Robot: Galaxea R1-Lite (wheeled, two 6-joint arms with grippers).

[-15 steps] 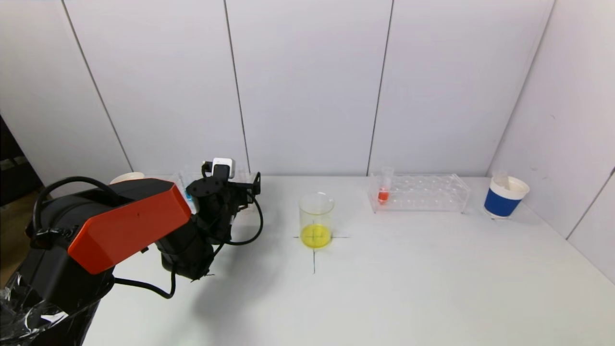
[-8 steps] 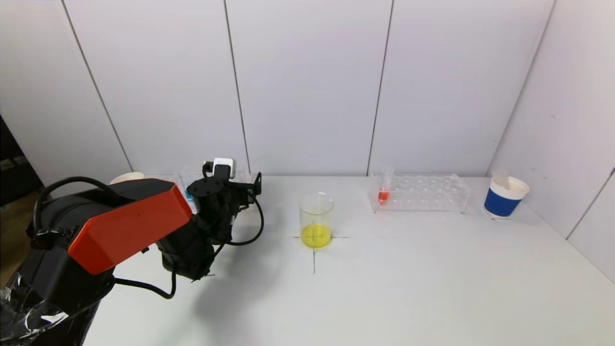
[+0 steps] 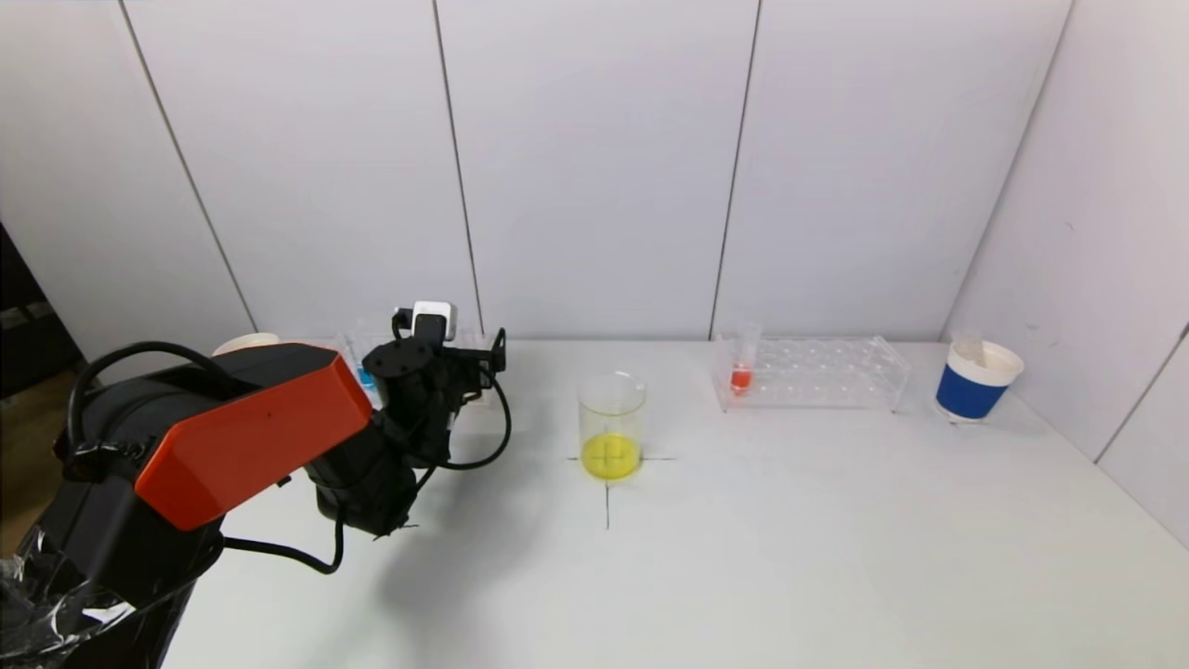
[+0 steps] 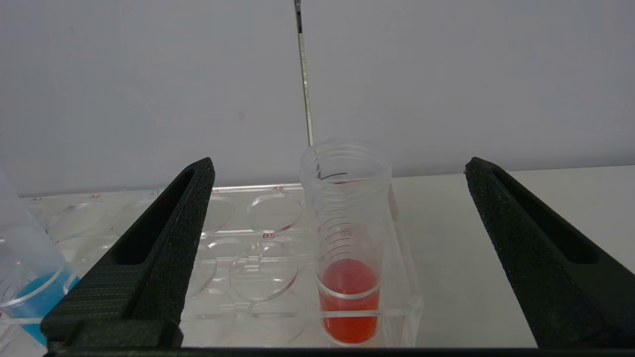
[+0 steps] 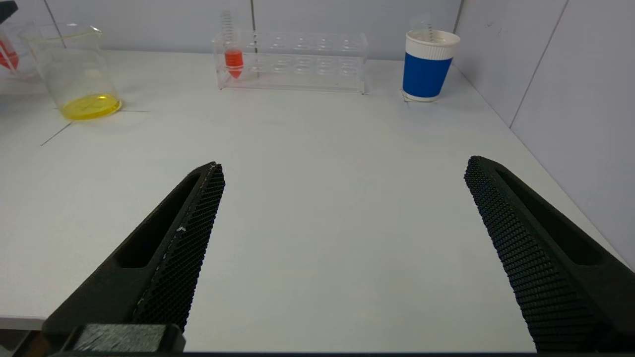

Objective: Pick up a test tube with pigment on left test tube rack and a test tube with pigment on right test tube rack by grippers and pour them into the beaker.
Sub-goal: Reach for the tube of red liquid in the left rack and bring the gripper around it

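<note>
I should next grab the tube's bare side under its rim [image 4: 347, 217] with my left gripper to pour the red tube, because the rack's hole [image 4: 349, 292] is around the tube's pigment-filled bottom.
My left gripper [image 4: 340, 166] is open at the left test tube rack [image 4: 268, 235], one finger on either side of a tube of red pigment [image 4: 349, 277] in the rack's end hole, neither touching it. A tube of blue pigment [image 4: 30, 277] stands further along the same rack. In the head view the left gripper [image 3: 478, 358] hides most of this rack. The beaker [image 3: 611, 423], with yellow liquid at its bottom, stands on a cross mark at mid-table. The right test tube rack [image 3: 817, 372] holds a red-pigment tube [image 3: 741, 367]. My right gripper [image 5: 342, 168] hangs open and empty over the table's near part.
A blue paper cup [image 3: 975, 381] with a clear tube in it stands at the back right by the side wall. A white cup [image 3: 246, 344] peeks out behind my left arm. White wall panels close off the table's back and right.
My left gripper is still at the left rack. Nothing but my left arm has moved, and that only slightly.
</note>
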